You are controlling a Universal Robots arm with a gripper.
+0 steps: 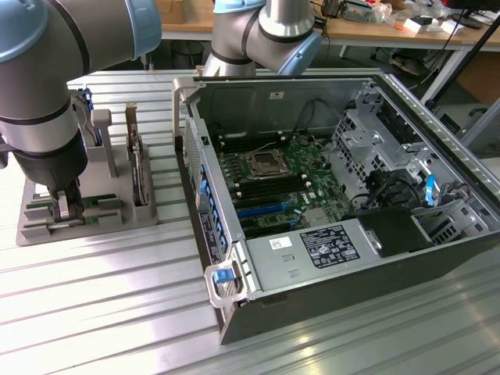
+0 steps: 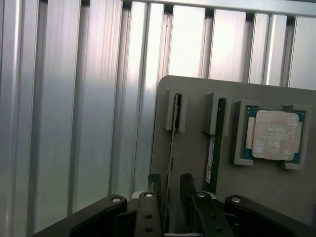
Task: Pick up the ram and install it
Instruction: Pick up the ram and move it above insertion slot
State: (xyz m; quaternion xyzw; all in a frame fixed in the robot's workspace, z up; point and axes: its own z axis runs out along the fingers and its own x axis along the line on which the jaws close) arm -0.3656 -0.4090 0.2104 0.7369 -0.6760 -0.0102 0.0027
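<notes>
The holder's clips cover both ends of the ram, so to install it, I should next grab the ram by its open middle part (image 2: 168, 193).
Two thin green ram sticks stand on edge in slots of a grey holder (image 2: 192, 94). One ram stick (image 2: 171, 143) runs between my fingers. The other (image 2: 213, 143), with a white label, stands one slot over. My gripper (image 2: 170, 181) is open, one finger (image 2: 154, 181) on each side of the first stick with a small gap on both sides. In the exterior view my gripper (image 1: 66, 205) is lowered onto the holder (image 1: 31, 231) at that view's left, beside the open computer case (image 1: 351, 273).
A square silver CPU (image 2: 275, 134) sits in a pocket of the holder beyond the sticks. A taller card (image 1: 137, 168) stands upright in the holder. Inside the case the motherboard (image 1: 273, 183) shows black memory slots. The ribbed aluminium table (image 1: 117, 312) lies all around.
</notes>
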